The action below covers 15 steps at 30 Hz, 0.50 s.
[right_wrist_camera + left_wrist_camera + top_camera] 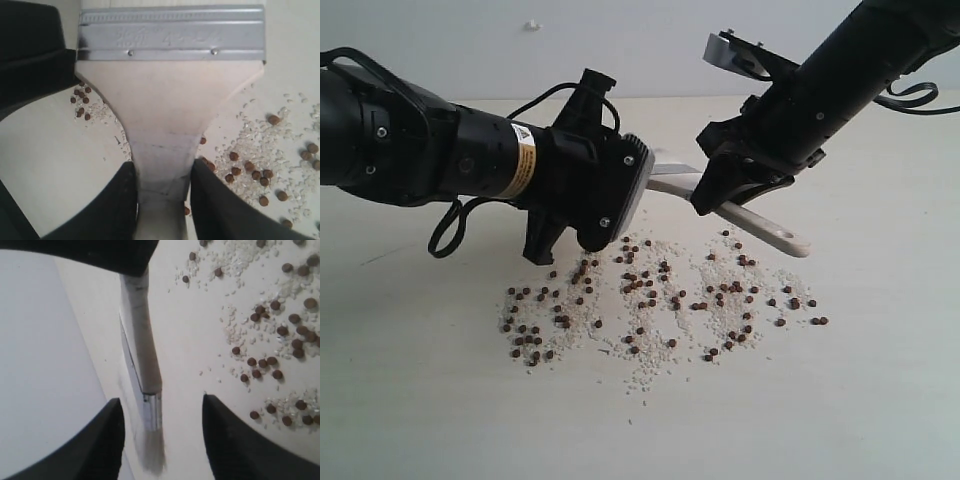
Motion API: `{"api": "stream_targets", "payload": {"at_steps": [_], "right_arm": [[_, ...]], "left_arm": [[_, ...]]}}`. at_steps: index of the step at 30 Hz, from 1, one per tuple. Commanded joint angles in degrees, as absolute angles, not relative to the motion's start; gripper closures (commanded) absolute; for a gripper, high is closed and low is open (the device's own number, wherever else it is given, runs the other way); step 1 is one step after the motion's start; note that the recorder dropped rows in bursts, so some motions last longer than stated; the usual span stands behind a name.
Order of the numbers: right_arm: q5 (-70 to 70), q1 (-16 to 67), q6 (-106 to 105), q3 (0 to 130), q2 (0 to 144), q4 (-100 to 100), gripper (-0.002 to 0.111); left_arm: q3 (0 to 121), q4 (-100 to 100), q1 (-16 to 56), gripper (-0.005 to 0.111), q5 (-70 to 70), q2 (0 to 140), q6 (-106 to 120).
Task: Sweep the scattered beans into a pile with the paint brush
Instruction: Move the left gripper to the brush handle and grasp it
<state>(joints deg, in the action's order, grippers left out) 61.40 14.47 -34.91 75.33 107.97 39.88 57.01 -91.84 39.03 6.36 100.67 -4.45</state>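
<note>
I should next grab the paint brush with my left gripper by its silver band, above the bristles, to sweep the beans.
The paint brush has a pale wooden handle (162, 150) and a silver ferrule (172, 35). My right gripper (162, 192) is shut on the narrow part of the handle. In the exterior view the right gripper (725, 195) holds the brush low over the table, with the holed handle end (785, 238) sticking out toward the front right. My left gripper (160, 440) is open, its fingers (95, 445) standing apart on both sides of the brush's ferrule (152, 410) and bristles (152, 450), touching neither. The beans (650, 300) lie spread in a wide band among whitish crumbs; no single pile shows.
The pale table (440, 400) runs to a white wall behind. My bulky left arm (420, 150) hangs over the left of the table, close to the bean band's left end. A loose cable (450, 230) loops under it.
</note>
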Motion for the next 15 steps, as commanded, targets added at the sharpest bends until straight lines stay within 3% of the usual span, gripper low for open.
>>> {"api": "stream_targets", "payload": {"at_steps": [1, 15], "right_arm": [[61.25, 14.63, -35.88, 75.84, 107.82, 41.23, 0.108], [61.25, 14.63, -36.11, 75.84, 107.82, 41.67, 0.108]], "left_arm": [[59.34, -90.81, 39.42, 0.06, 6.32, 102.45, -4.91], [64.66, -90.81, 39.42, 0.06, 6.09, 107.71, -4.91]]}}
